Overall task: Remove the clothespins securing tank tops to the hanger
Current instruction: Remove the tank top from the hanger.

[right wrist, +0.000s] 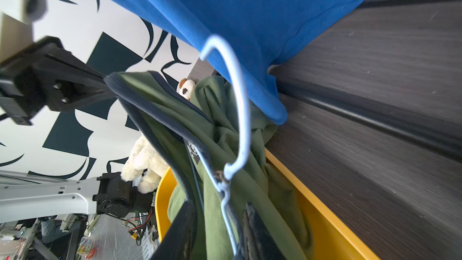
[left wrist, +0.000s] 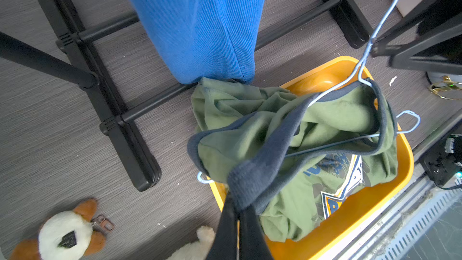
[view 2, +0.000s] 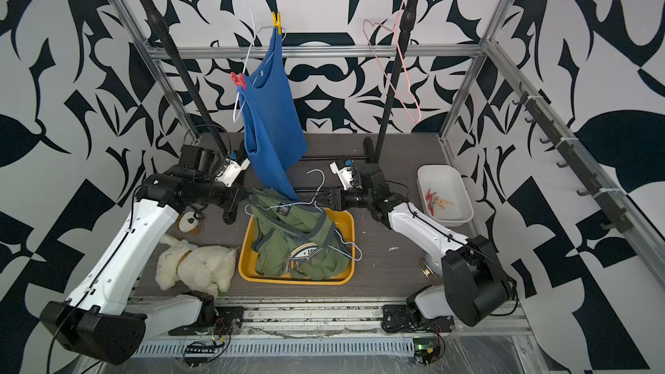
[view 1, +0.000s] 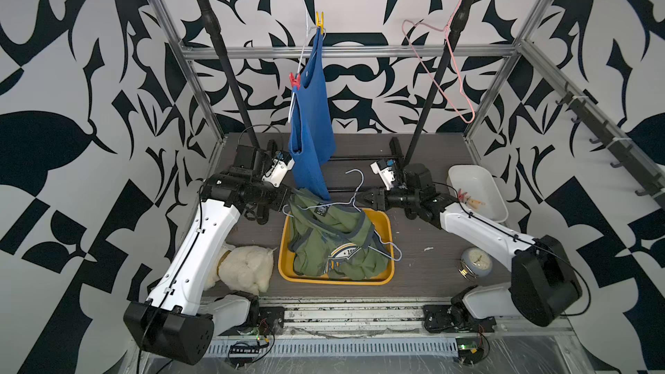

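My right gripper grabs the light-blue hanger by its twisted neck next, so its arms stay free to slip out of the olive top (view 1: pixel 329 220).
A blue tank top (view 1: pixel 311 120) (view 2: pixel 270 120) hangs from a white hanger (view 1: pixel 305 30) on the black rail. A yellow clothespin (view 1: pixel 319 19) (view 2: pixel 276 19) and a red clothespin (view 1: pixel 295 80) (view 2: pixel 238 79) pin it there. An olive tank top lies heaped in a yellow bin (view 1: pixel 387 224) with a light-blue hanger (view 1: pixel 354 188) (right wrist: pixel 241 111). My left gripper (view 1: pixel 289 197) (left wrist: pixel 238 206) is shut on the grey-blue trim of the olive top. My right gripper (view 1: pixel 361 197) (right wrist: pixel 218 202) is open; the hanger's twisted neck stands between its fingers.
A white bin (view 1: pixel 502 192) at the right holds loose clothespins (view 2: pixel 437 201). An empty pink hanger (view 1: pixel 449 66) hangs at the rail's right end. A plush dog (view 2: pixel 194 268), a small plush head (left wrist: pixel 66 233), a clock (view 1: pixel 475 260) and the rack's black feet (left wrist: pixel 100 96) are on the floor.
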### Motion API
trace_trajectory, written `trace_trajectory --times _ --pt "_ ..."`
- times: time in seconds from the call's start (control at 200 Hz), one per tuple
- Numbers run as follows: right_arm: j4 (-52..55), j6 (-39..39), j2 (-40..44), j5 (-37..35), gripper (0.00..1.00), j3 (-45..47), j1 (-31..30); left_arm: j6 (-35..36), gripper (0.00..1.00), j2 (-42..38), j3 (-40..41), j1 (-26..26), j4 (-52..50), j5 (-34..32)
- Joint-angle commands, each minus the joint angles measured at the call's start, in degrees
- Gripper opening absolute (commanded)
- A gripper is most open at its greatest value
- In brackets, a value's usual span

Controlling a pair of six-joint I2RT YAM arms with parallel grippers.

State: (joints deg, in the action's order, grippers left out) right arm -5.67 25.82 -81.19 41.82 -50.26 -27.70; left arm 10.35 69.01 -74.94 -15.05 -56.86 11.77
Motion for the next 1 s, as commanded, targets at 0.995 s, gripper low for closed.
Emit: trace_trajectory --times 0.995 --pt "1.6 -6.1 0.1 4.7 0.00 -9.2 -3.0 -1.4 0.00 0.2 0.6 1.8 0.4 -2.9"
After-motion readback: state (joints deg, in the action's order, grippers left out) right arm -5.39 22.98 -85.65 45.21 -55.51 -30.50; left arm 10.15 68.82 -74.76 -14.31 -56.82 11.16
